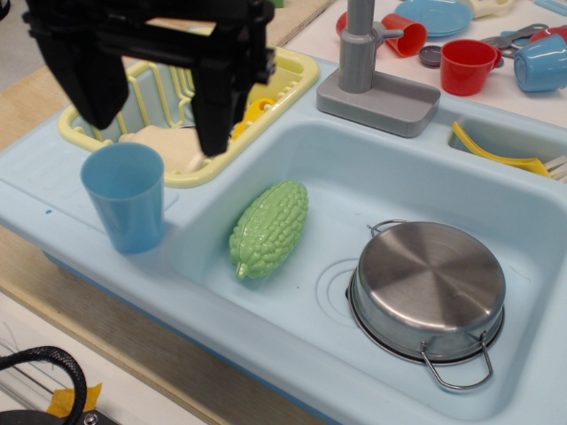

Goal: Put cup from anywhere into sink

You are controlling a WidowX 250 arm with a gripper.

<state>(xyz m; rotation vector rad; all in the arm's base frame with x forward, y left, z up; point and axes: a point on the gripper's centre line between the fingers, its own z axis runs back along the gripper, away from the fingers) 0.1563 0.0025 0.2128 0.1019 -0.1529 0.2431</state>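
Note:
I should next grab the blue cup with my gripper by its rim [160, 166] and put the cup into the sink.
The cup [127, 196] is a plain blue tapered tumbler. It stands upright on the sink's left ledge, outside the basin. The sink [372, 173] is a light blue plastic basin with a grey faucet [361, 49] at the back. My black gripper [152, 124] hangs open well above and behind the cup. One finger is at the left over the rack and the other [217, 106] is at the right. Nothing is between the fingers. The cup's rim is well below the fingertips.
A green gourd [269, 228] lies in the basin's left part. A steel pot [429, 288] lies upside down over the drain. A yellow dish rack [283, 84] sits behind the cup. Red mugs [465, 65] and a blue handled cup [540, 62] stand at the back right.

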